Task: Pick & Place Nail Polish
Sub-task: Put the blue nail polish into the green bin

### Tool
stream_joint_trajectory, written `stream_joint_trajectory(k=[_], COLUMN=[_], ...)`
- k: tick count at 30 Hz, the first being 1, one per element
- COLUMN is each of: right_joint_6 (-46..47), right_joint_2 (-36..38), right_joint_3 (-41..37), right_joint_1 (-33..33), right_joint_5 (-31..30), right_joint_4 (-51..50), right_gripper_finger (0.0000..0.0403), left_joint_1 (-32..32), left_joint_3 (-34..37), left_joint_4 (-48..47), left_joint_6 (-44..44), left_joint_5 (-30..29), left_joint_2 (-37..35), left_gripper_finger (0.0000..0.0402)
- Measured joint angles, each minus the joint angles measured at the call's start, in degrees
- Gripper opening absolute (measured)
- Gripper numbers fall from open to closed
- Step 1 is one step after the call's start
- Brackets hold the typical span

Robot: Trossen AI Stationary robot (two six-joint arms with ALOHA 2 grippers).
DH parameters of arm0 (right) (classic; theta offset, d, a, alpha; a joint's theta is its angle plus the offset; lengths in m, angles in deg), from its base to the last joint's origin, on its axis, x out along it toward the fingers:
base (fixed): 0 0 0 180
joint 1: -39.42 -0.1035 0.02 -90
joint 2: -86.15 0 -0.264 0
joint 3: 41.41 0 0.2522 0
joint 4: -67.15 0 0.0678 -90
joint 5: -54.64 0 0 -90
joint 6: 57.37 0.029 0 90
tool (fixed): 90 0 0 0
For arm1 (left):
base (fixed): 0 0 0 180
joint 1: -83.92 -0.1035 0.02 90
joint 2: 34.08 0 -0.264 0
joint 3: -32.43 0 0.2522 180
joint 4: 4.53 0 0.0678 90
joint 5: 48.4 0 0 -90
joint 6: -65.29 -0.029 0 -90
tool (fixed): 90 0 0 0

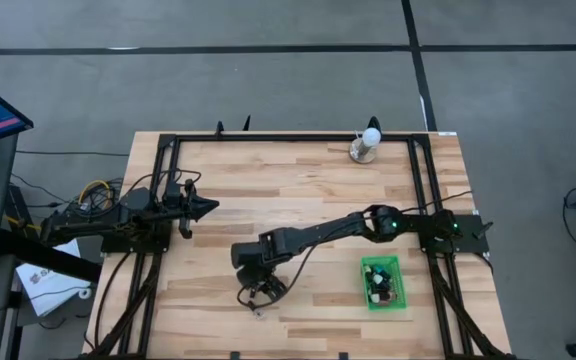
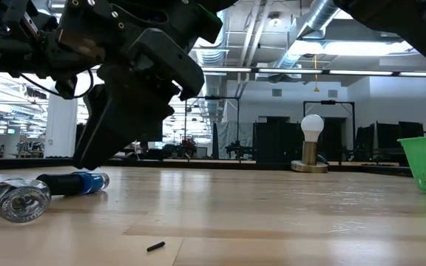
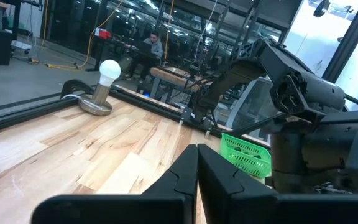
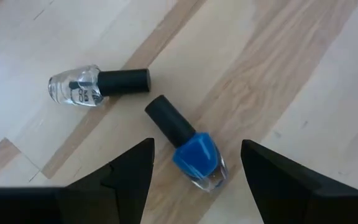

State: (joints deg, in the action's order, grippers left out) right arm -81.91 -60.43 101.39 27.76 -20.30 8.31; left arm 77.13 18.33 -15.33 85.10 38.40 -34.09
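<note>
The right gripper picks up the blue nail polish by its blue body (image 4: 197,156) next.
Two nail polish bottles lie on their sides on the wooden table near its front edge. One is blue (image 4: 194,152) with a black cap, the other clear (image 4: 79,87) with a black cap. In the low view the clear bottle (image 2: 17,199) lies end-on and the blue one (image 2: 76,182) lies behind it. My right gripper (image 4: 197,149) is open and slants down over the blue bottle, with a finger on either side of it and apart from it. My left gripper (image 1: 206,207) waits shut at the table's left, pointing level.
A green basket (image 1: 395,283) holding several small bottles stands at the front right. A white bulb on a round metal base (image 1: 366,146) stands at the far edge. A tiny black piece (image 2: 155,246) lies on the table near the front.
</note>
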Motion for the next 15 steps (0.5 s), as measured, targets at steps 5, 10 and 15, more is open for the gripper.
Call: stream_joint_trajectory(k=[5, 10, 15], right_joint_6=[-1.7, -2.9, -3.0], right_joint_2=[0.0, 0.0, -1.5], right_joint_3=[0.0, 0.0, 0.1], right_joint_1=[-0.2, -0.3, -0.2], right_joint_5=[0.0, 0.1, 0.1], right_joint_4=[0.3, 1.2, 2.7], right_gripper_finger=[0.0232, 0.0232, 0.0232], left_joint_1=[0.0, 0.0, 0.0], left_joint_3=[0.0, 0.0, 0.0], left_joint_4=[0.0, 0.0, 0.0], left_joint_6=[0.0, 0.0, 0.0], left_joint_5=[0.0, 0.0, 0.0], left_joint_2=[0.0, 0.0, 0.0], left_gripper_finger=[0.0003, 0.0003, 0.0003])
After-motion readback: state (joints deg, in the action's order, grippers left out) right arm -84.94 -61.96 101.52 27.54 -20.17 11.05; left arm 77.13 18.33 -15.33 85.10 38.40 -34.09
